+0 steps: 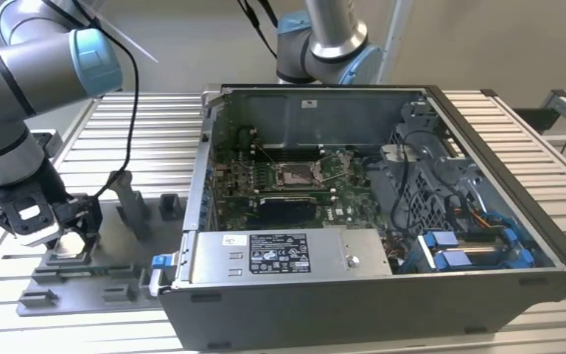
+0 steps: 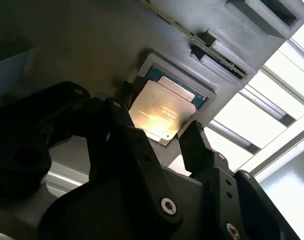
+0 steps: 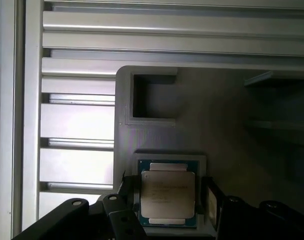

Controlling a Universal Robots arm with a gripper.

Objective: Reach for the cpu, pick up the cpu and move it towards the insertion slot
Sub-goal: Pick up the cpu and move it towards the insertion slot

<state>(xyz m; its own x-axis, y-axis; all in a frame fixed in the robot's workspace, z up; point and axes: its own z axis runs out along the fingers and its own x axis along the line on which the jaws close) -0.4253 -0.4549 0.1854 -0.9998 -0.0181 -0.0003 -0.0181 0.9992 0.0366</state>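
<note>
The raised sides of the tray fit closely around the cpu's ends, so my gripper should next grab the cpu by its open side edges to pick up the cpu (image 3: 168, 194).
The cpu (image 3: 168, 194) is a square chip with a silvery top and a green rim, lying flat in a pocket of the grey tray (image 3: 222, 115). In both wrist views my gripper (image 3: 169, 196) stands open over it, one black finger (image 3: 128, 186) on each side of the chip, close to its edges. The chip (image 2: 161, 111) catches a warm glare between the fingertips (image 2: 196, 140). In the exterior view my gripper (image 1: 65, 237) is low over the tray at the exterior view's left. The insertion slot (image 1: 298, 174) lies inside the open computer case, with a metal frame and a brownish centre.
The grey tray (image 1: 77, 286) carries upright blocks (image 1: 130, 206) next to my gripper. The case wall (image 1: 197, 184) stands between the tray and the motherboard. A power supply (image 1: 283, 254) fills the case's front. My arm's lower part (image 1: 323, 37) rises behind the case. The table (image 1: 155, 133) is slatted aluminium.
</note>
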